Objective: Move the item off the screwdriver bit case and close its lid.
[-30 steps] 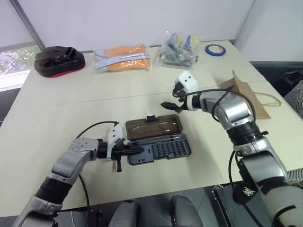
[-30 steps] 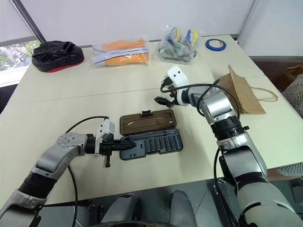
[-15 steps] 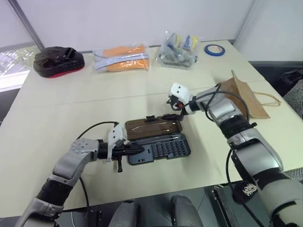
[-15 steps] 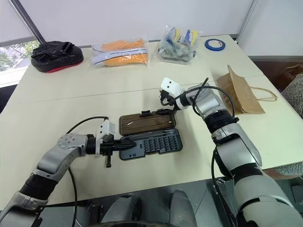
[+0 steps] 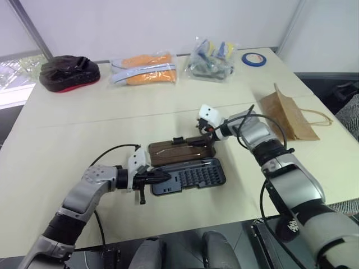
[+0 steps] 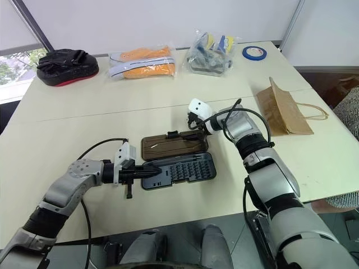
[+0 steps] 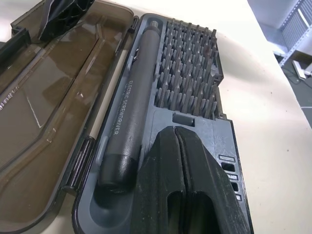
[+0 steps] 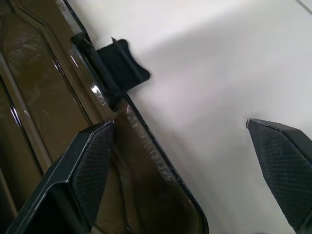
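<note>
I will next use my right gripper to grab the smoky-brown lid by its outer edge [image 8: 155, 149] beside the latch tab, so I can close the screwdriver bit case.
The screwdriver bit case [image 5: 193, 176] lies open on the table, its bit tray nearest me and its smoky-brown lid [image 5: 179, 151] flat behind it, latch tab [image 5: 178, 139] on the far edge. My left gripper [image 5: 162, 177] is shut, its tips resting on the tray's left end [image 7: 176, 130] beside the grey screwdriver handle [image 7: 127, 117]. My right gripper [image 5: 205, 138] is open and low at the lid's far right corner; one finger [image 8: 92, 165] is over the lid, the other [image 8: 282, 161] over bare table. The brown paper bag [image 5: 289, 115] lies on the table to the right, apart from the case.
Along the far side sit a black-and-red pouch [image 5: 68, 72], orange-filled packets [image 5: 145, 68], a clear bag of mixed items [image 5: 213, 56] and a blue tape roll [image 5: 254, 58]. The table's front edge [image 5: 185, 227] runs close below the case.
My right gripper has come down and leftward onto the lid's far right corner, and its wrist has turned. The left gripper and the case have stayed put.
</note>
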Controlling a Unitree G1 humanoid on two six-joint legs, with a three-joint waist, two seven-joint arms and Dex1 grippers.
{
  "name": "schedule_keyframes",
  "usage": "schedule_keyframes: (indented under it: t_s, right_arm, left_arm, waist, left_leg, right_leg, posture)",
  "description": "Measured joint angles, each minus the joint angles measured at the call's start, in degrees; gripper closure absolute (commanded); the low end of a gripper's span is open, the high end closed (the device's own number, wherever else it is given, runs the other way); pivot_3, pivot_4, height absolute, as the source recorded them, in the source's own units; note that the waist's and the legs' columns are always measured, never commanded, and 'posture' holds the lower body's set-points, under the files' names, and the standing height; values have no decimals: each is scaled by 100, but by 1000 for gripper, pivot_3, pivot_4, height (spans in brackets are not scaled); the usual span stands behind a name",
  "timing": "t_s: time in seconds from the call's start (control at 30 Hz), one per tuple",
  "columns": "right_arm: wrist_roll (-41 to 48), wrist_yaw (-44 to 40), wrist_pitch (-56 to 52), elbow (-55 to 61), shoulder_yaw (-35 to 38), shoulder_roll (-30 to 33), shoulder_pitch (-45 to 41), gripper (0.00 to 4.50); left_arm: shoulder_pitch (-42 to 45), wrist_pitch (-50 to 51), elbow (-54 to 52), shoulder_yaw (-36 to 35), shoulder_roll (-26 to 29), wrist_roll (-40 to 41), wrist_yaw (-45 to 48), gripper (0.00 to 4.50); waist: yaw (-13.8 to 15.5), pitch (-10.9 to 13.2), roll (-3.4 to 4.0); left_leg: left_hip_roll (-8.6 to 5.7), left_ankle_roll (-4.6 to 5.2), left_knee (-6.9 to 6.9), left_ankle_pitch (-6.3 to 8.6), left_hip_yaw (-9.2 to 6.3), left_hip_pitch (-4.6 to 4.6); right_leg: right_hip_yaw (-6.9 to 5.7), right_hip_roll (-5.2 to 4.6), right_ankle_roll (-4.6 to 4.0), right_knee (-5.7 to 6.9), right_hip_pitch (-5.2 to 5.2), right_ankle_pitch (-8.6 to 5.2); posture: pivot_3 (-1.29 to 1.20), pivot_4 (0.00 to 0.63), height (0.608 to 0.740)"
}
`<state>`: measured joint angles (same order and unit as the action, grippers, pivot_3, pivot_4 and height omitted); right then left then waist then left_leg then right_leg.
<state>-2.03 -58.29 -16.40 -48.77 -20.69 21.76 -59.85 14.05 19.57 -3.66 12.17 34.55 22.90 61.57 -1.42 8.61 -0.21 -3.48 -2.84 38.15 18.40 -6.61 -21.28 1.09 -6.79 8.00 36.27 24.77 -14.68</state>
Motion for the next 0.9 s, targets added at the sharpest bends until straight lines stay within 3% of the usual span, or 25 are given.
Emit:
schedule_keyframes:
  t_s: [0.13,0.23,0.47,0.6,0.9]
  right_arm:
    - [-124,-59,179,-118,12,-17,-44,25]
    - [-182,-144,238,-148,35,-29,-48,785]
    - [-403,-569,380,-26,-84,-23,-49,4351]
    - [-477,-658,436,122,-95,-16,-47,4478]
    - [-612,-741,427,250,-88,6,2,4478]
  left_arm:
    - [-17,11,-46,0,-16,0,-54,4500]
    - [-30,12,-60,-2,-27,0,-80,4500]
    - [-89,9,-96,-16,-27,-2,-207,4500]
    - [-116,10,-82,-63,-33,-72,-300,4500]
    - [-131,-26,-30,-102,-118,-101,-308,4500]
  waist:
    - [2,-1,1]
    - [4,-1,1]
    - [-2,-5,4]
    - [-12,-9,1]
    - [12,-10,1]
  left_leg:
    - [0,-1,1,0,0,1]
    - [0,0,1,0,0,1]
    - [0,0,1,0,-1,19]
    - [2,2,-11,1,4,79]
    - [2,2,-12,2,3,85]
  right_leg:
    - [0,0,0,1,-1,0]
    - [0,0,0,1,-1,0]
    - [-1,0,0,1,-18,0]
    - [4,2,-1,1,-71,0]
    - [5,2,-1,1,-75,-1]
  posture:
    - [0,150,740]
    - [0,150,740]
    - [0,150,740]
    - [0,150,740]
    - [0,150,740]
